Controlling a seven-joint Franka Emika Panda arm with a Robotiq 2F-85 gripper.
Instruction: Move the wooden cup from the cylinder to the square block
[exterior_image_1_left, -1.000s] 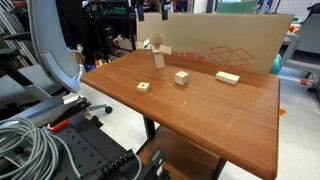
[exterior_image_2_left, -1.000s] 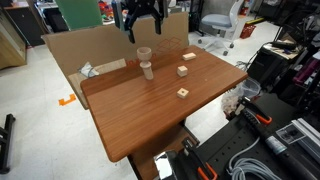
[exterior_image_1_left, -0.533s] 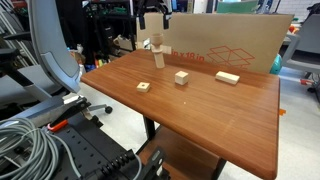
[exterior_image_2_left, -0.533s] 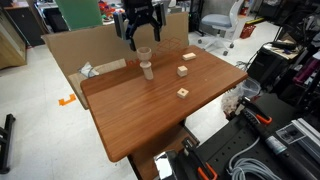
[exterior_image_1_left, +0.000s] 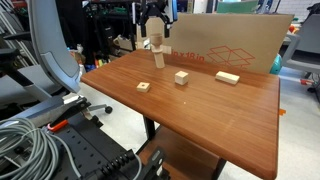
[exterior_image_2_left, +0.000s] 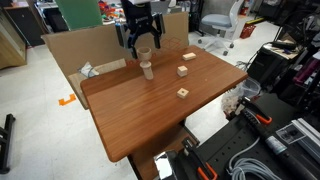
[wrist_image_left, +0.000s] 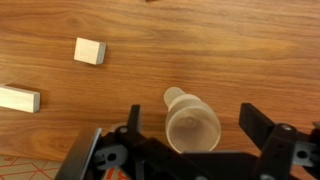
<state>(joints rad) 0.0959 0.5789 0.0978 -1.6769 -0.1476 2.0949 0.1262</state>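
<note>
The robot's open fingers are on both sides of the cup, level with the cup's sides, so the gripper needs to close on the cup now.
The pale wooden cup sits on top of the slim upright cylinder at the far side of the table; both also show in an exterior view. In the wrist view I look down into the cup, and the cylinder shows below it. My gripper is open just above the cup, with one finger on each side of it and not touching it. The flat square block with the dark centre lies nearer the table's front, out of the wrist view.
A plain cube and a longer bar lie on the wooden table. A cardboard wall stands along the far edge. Cables and chairs surround the table.
My gripper has come down towards the cup and its open fingers now sit around the cup's top. The cup, cylinder and blocks have not moved.
</note>
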